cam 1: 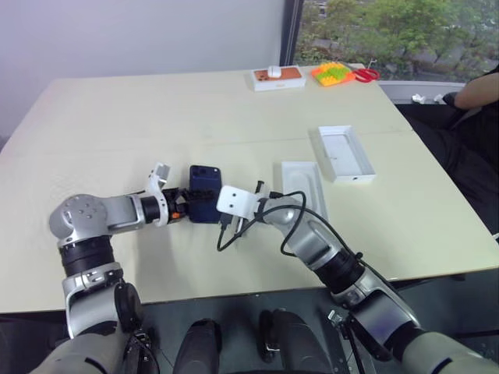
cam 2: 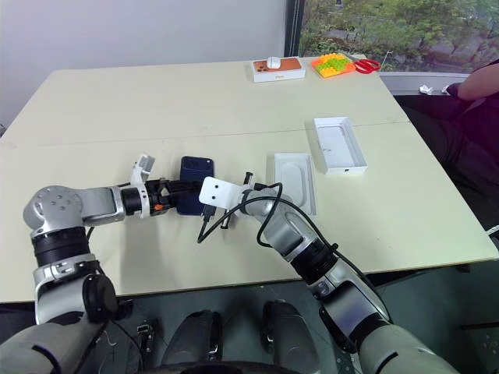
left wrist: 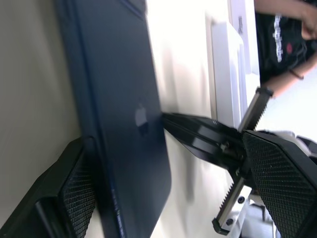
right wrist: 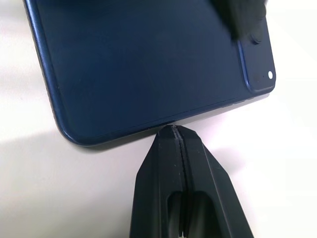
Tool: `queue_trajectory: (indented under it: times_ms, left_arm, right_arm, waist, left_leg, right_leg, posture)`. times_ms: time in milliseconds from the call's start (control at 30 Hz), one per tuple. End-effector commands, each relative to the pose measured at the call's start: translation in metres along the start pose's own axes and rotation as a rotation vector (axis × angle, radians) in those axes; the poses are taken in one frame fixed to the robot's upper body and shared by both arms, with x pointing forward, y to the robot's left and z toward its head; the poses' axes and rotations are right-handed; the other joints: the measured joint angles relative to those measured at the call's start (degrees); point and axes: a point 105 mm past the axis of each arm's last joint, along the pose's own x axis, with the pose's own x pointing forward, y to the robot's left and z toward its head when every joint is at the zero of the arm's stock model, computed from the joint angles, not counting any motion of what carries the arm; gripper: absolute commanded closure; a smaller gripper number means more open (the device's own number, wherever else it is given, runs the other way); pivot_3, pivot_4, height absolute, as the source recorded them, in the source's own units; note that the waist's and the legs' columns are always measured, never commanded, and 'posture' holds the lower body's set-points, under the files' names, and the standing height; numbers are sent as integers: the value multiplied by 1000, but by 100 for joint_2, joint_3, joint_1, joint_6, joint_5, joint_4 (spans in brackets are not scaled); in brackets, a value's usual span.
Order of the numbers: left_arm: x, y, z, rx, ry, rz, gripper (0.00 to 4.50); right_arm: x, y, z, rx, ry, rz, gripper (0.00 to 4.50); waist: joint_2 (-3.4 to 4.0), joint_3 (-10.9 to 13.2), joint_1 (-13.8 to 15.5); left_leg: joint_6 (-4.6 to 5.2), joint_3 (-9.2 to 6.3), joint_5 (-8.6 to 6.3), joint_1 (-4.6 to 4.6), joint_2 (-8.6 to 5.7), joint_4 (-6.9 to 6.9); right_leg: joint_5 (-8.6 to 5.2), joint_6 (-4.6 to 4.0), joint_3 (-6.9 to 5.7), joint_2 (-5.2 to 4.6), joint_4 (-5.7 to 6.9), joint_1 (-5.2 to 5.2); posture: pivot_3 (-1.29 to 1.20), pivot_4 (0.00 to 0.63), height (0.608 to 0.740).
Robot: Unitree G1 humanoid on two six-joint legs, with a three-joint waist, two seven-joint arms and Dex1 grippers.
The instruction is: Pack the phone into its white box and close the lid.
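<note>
My left gripper's fingers stand on both sides, beside the phone's long edge, and would catch it, so my left gripper closes on the navy phone next.
The dark navy phone lies back up on the cream table, camera lenses at one corner. My left gripper reaches in from the left, open, with its fingers on either side of the phone. My right gripper is shut and empty, its joined tips touching the phone's long edge. The white box, showing a rounded recess inside, sits just right of my right wrist. The lid lies open side up farther right and back.
At the table's far edge stand a white box with an orange top, a bright yellow-green block toy and red scissors. A person sits at the right. A black cable loops off my right wrist.
</note>
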Motion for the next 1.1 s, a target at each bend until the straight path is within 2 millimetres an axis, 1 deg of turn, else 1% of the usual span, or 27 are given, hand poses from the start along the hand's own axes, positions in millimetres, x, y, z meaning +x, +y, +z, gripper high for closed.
queue_trajectory:
  times_ms: [33,67,167,233,267,467,633,733,767,800,900,1000,1100]
  left_arm:
    - [-4,-2,7,16,-20,15,0]
    - [-4,-2,7,16,-19,14,0]
    - [-2,-3,6,15,-13,3,838]
    - [-2,-4,5,17,-9,2,1870]
    - [-1,-4,5,17,-8,4,2314]
    - [-3,-4,9,9,-21,-2,2314]
    - [-4,-5,8,7,-20,-11,2314]
    - [-4,-5,8,1,-22,-14,3179]
    - [-4,-5,8,2,-23,-14,3748]
    - [-4,-6,8,6,-27,-17,4078]
    - [-5,-8,11,8,-40,-32,4078]
    - [-5,-8,11,4,-42,-33,4078]
    - [-5,-9,11,4,-42,-39,4078]
  right_arm:
    - [-1,7,9,-18,-30,28,4492]
    - [-2,6,9,-18,-30,27,4492]
    - [-5,5,9,-20,-30,23,4500]
    - [-7,3,8,-22,-28,18,4500]
    - [-8,3,8,-22,-27,16,4500]
    - [-10,3,7,-22,-21,10,4500]
    - [-15,0,8,-45,-19,2,4500]
    - [-24,-3,13,-55,-32,-6,4500]
    - [-28,-4,15,-60,-36,-9,4500]
    - [-32,-6,17,-64,-40,-12,4500]
    - [-44,-11,22,-66,-54,-29,4500]
    - [-53,-13,25,-55,-63,-40,4500]
    - [-68,-17,28,-43,-75,-54,4500]
  waist:
    - [0,0,0]
    - [0,0,-1]
    - [-1,0,2]
    - [-2,1,16]
    - [-2,1,17]
    - [-2,1,16]
    - [-3,2,18]
    - [-4,2,21]
    - [-4,2,20]
    - [-5,3,20]
    - [-7,3,13]
    - [-7,3,18]
    - [-7,3,25]
  left_leg:
    - [-1,1,0,0,0,0]
    - [-6,2,3,-1,-1,0]
    - [-22,2,12,-2,-2,-6]
    - [-24,0,13,-4,-3,-7]
    - [-25,0,14,-5,-3,-8]
    - [-27,0,15,-6,-3,-9]
    - [-28,0,15,-6,-4,-9]
    - [-28,0,16,-9,-4,-9]
    - [-28,0,16,-10,-4,-9]
    - [-28,0,16,-10,-5,-9]
    - [-29,1,16,-8,-5,-10]
    - [-30,-3,17,-8,-4,-12]
    - [-31,-3,17,-9,-3,-12]
  right_leg:
    - [0,0,0,0,-1,0]
    - [0,0,1,-1,-2,0]
    - [0,0,0,-3,-3,-1]
    - [0,0,-1,-2,-3,-3]
    - [0,0,-2,-2,-3,-4]
    - [0,0,-2,-5,-5,-4]
    - [0,0,-2,-4,-5,-4]
    - [0,0,-2,-5,-6,-6]
    - [0,1,-2,-5,-6,-6]
    - [0,1,-3,-6,-6,-6]
    - [0,1,-3,-5,-5,-7]
    - [0,1,-6,-2,-5,-8]
    - [0,1,-7,-2,-6,-8]
  posture:
    - [0,150,740]
    - [0,150,740]
    - [0,150,740]
    - [0,150,740]
    - [0,150,740]
    - [0,150,740]
    - [0,150,740]
    - [0,150,740]
    - [0,150,740]
    - [0,150,740]
    - [0,150,740]
    - [0,150,740]
    - [0,150,740]
